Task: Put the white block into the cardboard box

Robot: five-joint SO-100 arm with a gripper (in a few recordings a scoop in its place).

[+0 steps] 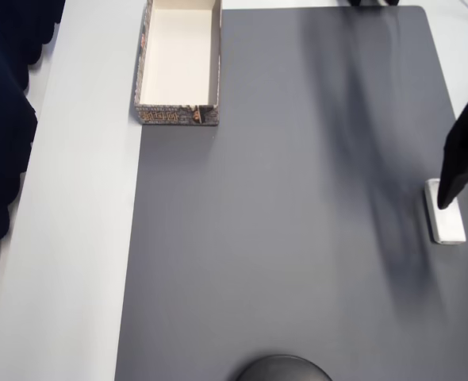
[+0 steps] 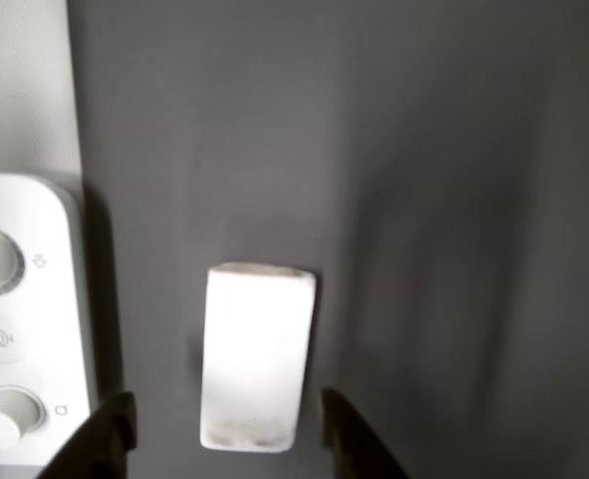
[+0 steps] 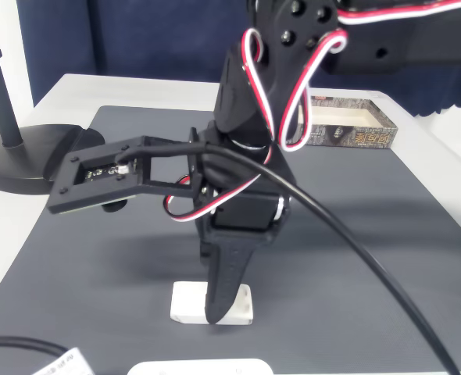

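Note:
I will grab the white block across its long sides with my gripper next. Then it can go into the cardboard box (image 1: 178, 59).
The white block (image 2: 255, 354) lies flat on the dark grey mat (image 1: 297, 198), at its right edge in the overhead view (image 1: 446, 218). My black gripper (image 2: 225, 424) hovers right over the block's near end, open, with one fingertip on each side and a gap to both. In the fixed view a finger (image 3: 223, 289) points down in front of the block (image 3: 187, 303). The cardboard box (image 1: 178, 59), cream inside with stone-patterned walls, stands empty at the mat's far top-left corner in the overhead view, and behind the arm in the fixed view (image 3: 355, 125).
A white device with round knobs (image 2: 20, 319) lies close beside the block, just off the mat. A black stand with a round base (image 3: 19, 152) sits at the mat's left in the fixed view. Dark blue cloth (image 1: 4, 119) borders the table.

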